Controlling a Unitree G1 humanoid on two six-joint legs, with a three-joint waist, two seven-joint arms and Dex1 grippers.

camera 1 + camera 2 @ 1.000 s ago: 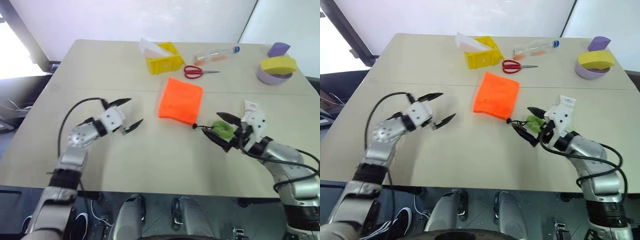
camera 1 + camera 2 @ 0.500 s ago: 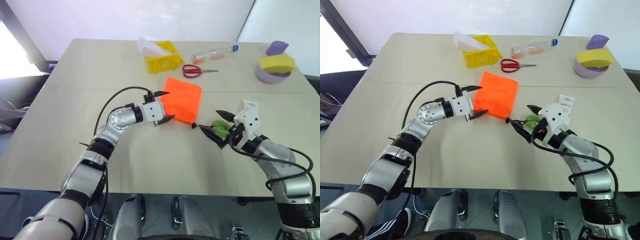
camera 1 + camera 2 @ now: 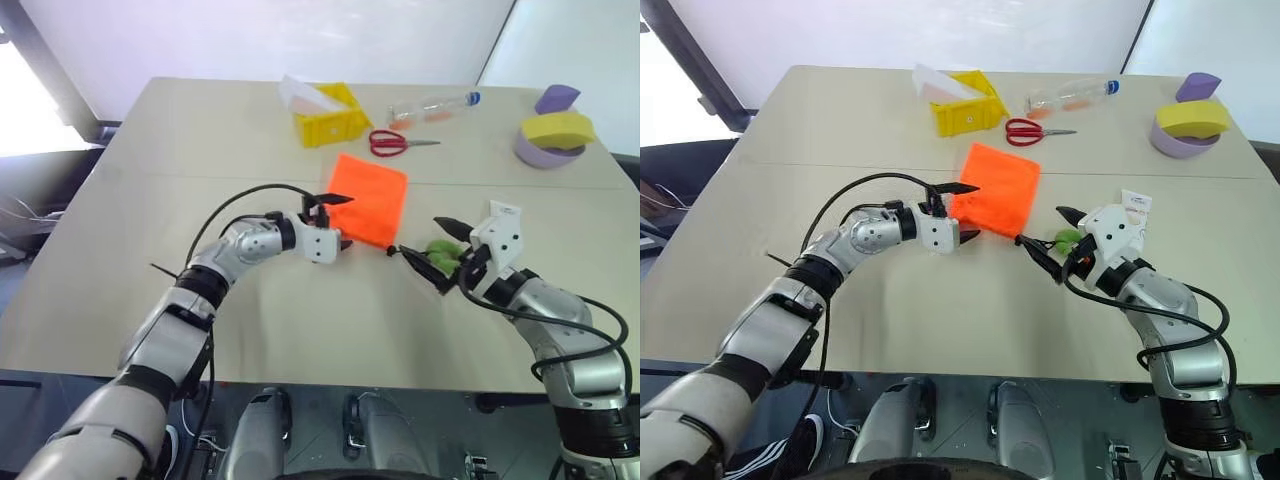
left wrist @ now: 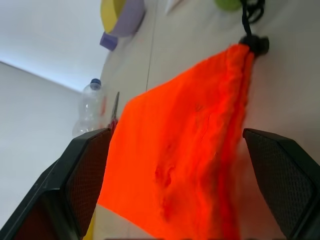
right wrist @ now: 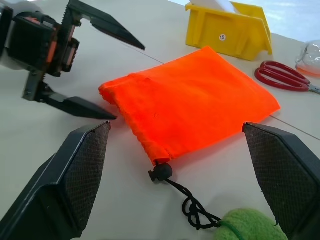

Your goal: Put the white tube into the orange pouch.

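Observation:
I should next grab the orange pouch with my left gripper by its puckered hem (image 3: pixel 354 235), which rises in a fold while the rest of the cloth (image 3: pixel 373 192) lies flat.
The orange pouch (image 3: pixel 366 198) lies flat mid-table, and its black cord (image 5: pixel 182 199) runs to a green ring (image 3: pixel 444 255). My left gripper (image 3: pixel 345 221) is open at the pouch's near left edge, one finger above the fabric and one beside it on the table. My right gripper (image 3: pixel 421 239) is open too, fingers pointing at the pouch's cord corner with the green ring lying between them, ungripped. The white tube (image 3: pixel 1133 200) lies on the table just behind my right hand, partly hidden by it. In the right wrist view the left gripper (image 5: pixel 107 80) stands open next to the pouch (image 5: pixel 200 100).
A yellow bin (image 3: pixel 327 118) with a white sheet stands at the back. A clear bottle (image 3: pixel 430 107) and red scissors (image 3: pixel 395 143) lie behind the pouch. A purple bowl with a yellow sponge (image 3: pixel 552 140) sits far right. Bare tabletop spreads on the left.
My left arm swung right across the table to the pouch's near edge and rolled its wrist, staying open. The right gripper and the pouch kept their places.

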